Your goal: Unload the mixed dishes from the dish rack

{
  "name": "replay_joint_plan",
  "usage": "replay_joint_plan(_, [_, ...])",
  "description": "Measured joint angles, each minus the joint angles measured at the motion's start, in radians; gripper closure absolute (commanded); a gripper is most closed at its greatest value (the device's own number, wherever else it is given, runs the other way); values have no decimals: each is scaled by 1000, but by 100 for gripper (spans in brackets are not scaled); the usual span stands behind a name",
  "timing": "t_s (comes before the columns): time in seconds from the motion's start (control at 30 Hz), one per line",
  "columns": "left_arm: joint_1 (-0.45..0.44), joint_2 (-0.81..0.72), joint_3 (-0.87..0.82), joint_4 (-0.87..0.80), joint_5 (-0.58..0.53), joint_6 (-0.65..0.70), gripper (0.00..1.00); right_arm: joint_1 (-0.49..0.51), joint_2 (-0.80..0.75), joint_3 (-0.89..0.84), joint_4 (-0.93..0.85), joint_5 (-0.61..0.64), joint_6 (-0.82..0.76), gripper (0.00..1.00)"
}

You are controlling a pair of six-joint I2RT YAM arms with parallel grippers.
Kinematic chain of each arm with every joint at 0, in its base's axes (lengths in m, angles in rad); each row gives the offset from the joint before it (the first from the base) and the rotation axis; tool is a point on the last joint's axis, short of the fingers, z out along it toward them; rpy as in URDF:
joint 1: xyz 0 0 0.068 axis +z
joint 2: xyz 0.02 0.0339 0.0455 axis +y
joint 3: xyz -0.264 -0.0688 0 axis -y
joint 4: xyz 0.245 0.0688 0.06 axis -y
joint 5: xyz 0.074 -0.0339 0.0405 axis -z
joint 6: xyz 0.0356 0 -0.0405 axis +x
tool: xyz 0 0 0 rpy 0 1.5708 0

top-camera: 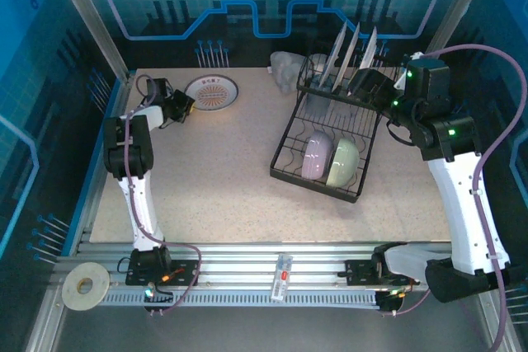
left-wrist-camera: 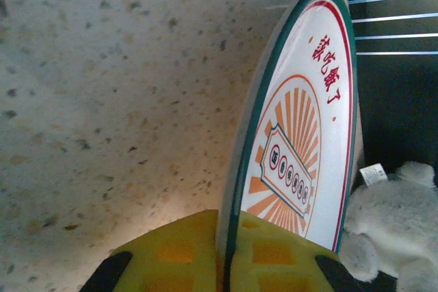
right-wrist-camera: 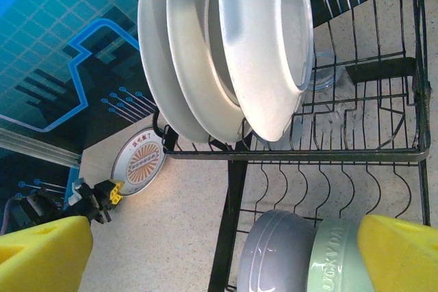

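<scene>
The left gripper will open, because the sunburst plate is down at table level and would stay on the speckled table.
The black wire dish rack point(top-camera: 326, 133) stands right of centre. Three white plates point(top-camera: 351, 55) stand upright in its upper slots point(right-wrist-camera: 205, 46). A clear cup point(right-wrist-camera: 325, 76) sits behind them. A lavender bowl point(top-camera: 316, 156) and a pale green bowl point(top-camera: 342, 162) lie side by side in the lower tier. At the back left, a plate with an orange sunburst point(top-camera: 211, 91) lies flat at table level. My left gripper point(top-camera: 177, 107) is shut on its near rim, which sits between the yellow pads point(left-wrist-camera: 171, 251). My right gripper point(top-camera: 375, 84) is open at the rack's upper right, with nothing between its fingers.
A grey plush toy point(top-camera: 289, 68) lies at the back, between the sunburst plate and the rack. The speckled table point(top-camera: 214, 171) has free room between the left arm and the rack. Blue enclosure walls close the back and sides.
</scene>
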Motion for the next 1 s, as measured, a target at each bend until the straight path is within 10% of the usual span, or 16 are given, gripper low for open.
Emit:
replay_joint_plan(0.27, [2, 0, 1, -10, -1, 5, 96, 14, 3, 6, -24, 3, -23, 0])
replay_joint_plan(0.7, [5, 0, 10, -14, 3, 22, 57, 41, 9, 32, -115, -61, -127, 0])
replay_joint_plan(1.0, [22, -51, -22, -18, -3, 31, 1, 42, 15, 47, -137, -42, -157, 1])
